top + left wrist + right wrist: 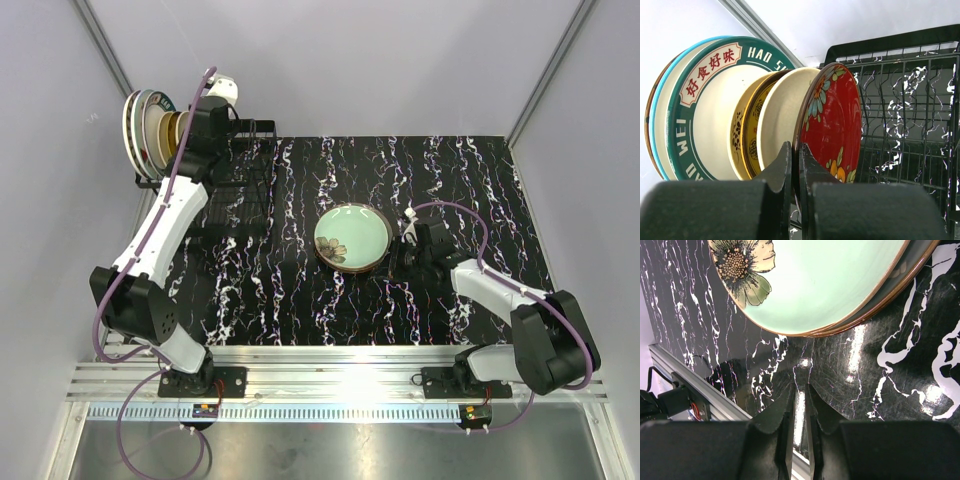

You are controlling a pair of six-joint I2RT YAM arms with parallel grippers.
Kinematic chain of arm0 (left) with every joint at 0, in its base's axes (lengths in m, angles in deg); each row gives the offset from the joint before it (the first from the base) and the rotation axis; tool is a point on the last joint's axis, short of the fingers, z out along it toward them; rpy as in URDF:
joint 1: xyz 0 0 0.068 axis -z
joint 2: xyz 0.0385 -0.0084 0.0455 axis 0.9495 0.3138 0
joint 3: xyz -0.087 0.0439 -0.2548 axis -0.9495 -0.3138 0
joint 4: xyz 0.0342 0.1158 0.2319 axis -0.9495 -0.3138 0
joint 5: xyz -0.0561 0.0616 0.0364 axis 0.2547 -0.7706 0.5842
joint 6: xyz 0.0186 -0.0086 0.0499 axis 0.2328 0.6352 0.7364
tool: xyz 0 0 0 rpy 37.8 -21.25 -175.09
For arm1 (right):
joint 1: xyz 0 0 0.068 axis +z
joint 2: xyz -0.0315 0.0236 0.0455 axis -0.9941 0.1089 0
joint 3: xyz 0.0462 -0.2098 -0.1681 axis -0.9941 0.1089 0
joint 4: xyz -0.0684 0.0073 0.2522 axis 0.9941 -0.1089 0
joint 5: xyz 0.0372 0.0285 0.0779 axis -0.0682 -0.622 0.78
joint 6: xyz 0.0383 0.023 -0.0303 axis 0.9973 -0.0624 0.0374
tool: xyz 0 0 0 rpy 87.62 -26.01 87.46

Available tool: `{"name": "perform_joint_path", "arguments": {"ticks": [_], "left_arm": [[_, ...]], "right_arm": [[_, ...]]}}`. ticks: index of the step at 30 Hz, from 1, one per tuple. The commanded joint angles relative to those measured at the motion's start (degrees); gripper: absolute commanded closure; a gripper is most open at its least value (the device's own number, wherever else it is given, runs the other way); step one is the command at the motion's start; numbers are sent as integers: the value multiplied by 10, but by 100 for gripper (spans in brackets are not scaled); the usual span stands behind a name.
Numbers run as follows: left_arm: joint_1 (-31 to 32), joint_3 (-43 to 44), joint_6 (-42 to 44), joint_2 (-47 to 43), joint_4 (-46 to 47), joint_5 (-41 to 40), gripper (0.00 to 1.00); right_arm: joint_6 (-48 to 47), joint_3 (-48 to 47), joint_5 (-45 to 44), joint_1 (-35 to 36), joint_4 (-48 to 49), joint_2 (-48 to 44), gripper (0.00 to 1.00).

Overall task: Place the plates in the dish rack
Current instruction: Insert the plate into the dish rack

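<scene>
The red plate is upright in the rack, close beside the cream one, and would stay upright, so it is time for my left gripper to open now.
The black wire dish rack (245,180) stands at the table's far left. Several plates (150,125) stand upright in it. In the left wrist view they are a teal-rimmed plate (705,115), a yellow one (747,125), a cream one (782,115) and a red flowered plate (835,120). My left gripper (795,147) is shut on the red plate's rim, at the rack (910,100). A pale green flower plate (352,237) lies flat on a brown-rimmed plate (900,287) mid-table. My right gripper (400,255) is slightly open and empty, low over the table just right of that stack (799,387).
White enclosure walls stand close behind and left of the rack. An aluminium rail (340,365) runs along the near table edge, with both arm bases on it. The rack's right part (920,145) holds no plates.
</scene>
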Motion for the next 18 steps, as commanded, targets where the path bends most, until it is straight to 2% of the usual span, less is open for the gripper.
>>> {"name": "perform_joint_path", "arguments": {"ticks": [1,4,6,14,18], "left_arm": [[-14,24,25,3,-4,-53,100],[-16,22,25,6,0,-58,100],[-17,20,27,7,0,-59,90],[-17,6,33,-8,15,-58,84],[-17,5,37,-15,18,-52,74]], "right_arm": [[-13,-26,10,-4,19,5,81],[-13,-27,9,-4,17,5,81],[-13,-27,9,-4,18,6,81],[-13,-28,10,-5,17,11,80],[-14,-29,10,-5,17,12,81]]}}
